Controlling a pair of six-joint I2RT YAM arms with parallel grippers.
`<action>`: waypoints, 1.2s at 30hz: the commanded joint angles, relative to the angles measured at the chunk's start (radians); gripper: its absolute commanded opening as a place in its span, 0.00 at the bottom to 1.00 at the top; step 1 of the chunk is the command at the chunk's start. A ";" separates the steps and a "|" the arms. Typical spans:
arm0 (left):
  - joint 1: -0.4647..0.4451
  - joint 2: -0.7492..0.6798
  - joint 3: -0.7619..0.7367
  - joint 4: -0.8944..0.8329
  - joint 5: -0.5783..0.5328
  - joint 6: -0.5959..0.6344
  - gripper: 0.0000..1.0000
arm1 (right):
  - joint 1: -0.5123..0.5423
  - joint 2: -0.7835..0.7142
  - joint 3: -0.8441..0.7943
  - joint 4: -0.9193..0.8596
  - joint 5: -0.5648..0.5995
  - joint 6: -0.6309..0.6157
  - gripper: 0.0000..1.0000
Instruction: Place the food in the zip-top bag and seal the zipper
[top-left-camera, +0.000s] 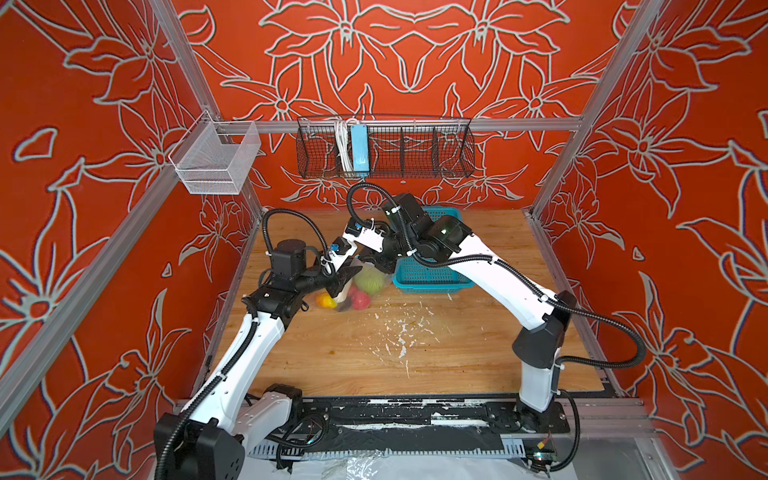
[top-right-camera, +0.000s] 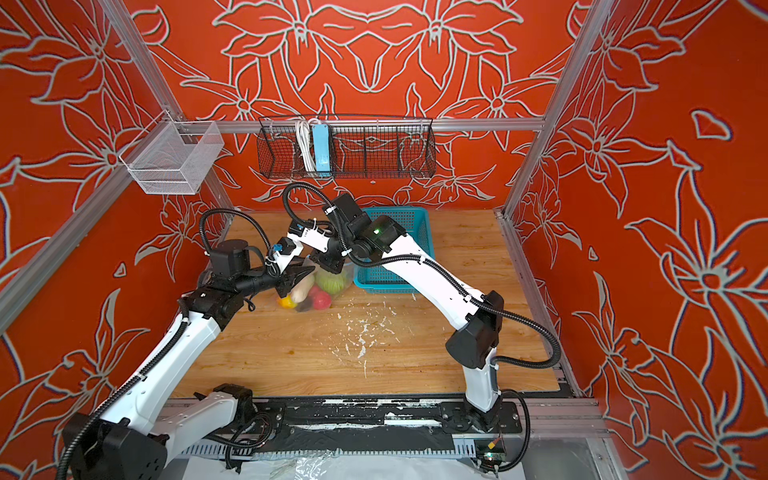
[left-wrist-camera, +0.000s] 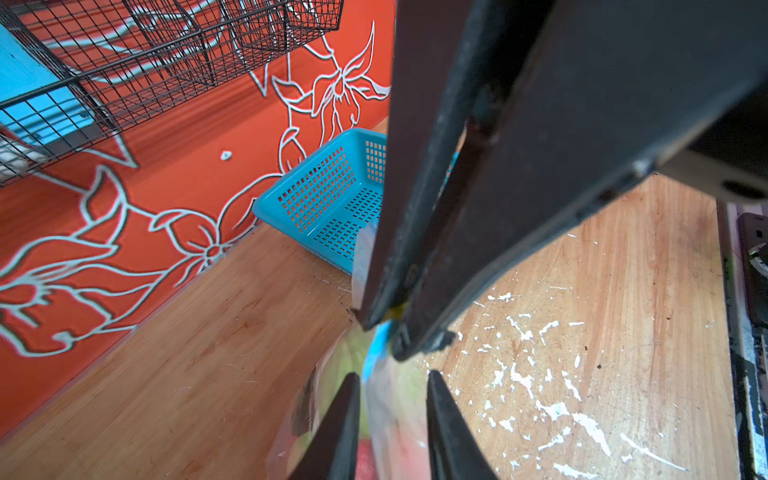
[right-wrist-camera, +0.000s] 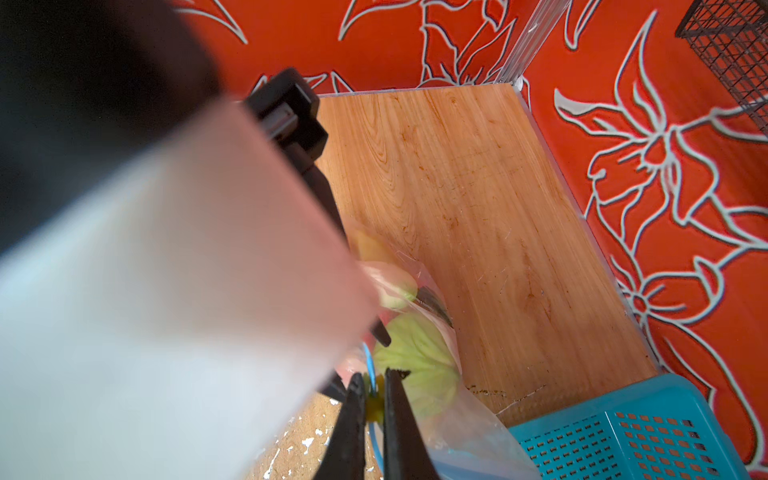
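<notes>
The tab can slide to seal the bag once the robot's left gripper grips the zip-top bag's top edge (left-wrist-camera: 374, 354) just behind the yellow tab (left-wrist-camera: 396, 312), which it needs to do next.
The clear zip-top bag (top-left-camera: 376, 286) (top-right-camera: 347, 274) lies on the table beside the basket. The food is inside it: green cabbage (top-left-camera: 369, 279) (right-wrist-camera: 419, 357), a pale cucumber (right-wrist-camera: 395, 286), a red fruit (top-left-camera: 360, 300) and a yellow piece (top-left-camera: 326, 300). My right gripper (right-wrist-camera: 374, 376) is shut on the yellow tab (right-wrist-camera: 374, 405) of the blue zipper (left-wrist-camera: 376, 353). My left gripper (left-wrist-camera: 392, 376) stands open, a finger on each side of the bag's top edge, right behind the right gripper's fingertips (left-wrist-camera: 399, 345). In both top views the two grippers meet over the bag.
A teal perforated basket (top-left-camera: 432, 274) (left-wrist-camera: 324, 195) stands just right of the bag, touching it. A black wire rack (top-left-camera: 386, 145) hangs on the back rail and a white mesh bin (top-left-camera: 214, 158) on the left rail. White flecks mark the wooden table (top-left-camera: 415, 345).
</notes>
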 joint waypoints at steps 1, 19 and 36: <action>-0.008 -0.018 0.015 0.044 0.029 0.016 0.29 | 0.005 0.015 0.034 -0.039 -0.026 -0.020 0.05; -0.008 -0.026 0.018 0.090 0.060 0.004 0.29 | 0.007 0.023 0.043 -0.068 -0.055 -0.027 0.03; -0.008 -0.041 -0.006 0.181 0.075 -0.064 0.00 | 0.007 0.030 0.037 -0.090 -0.040 -0.037 0.02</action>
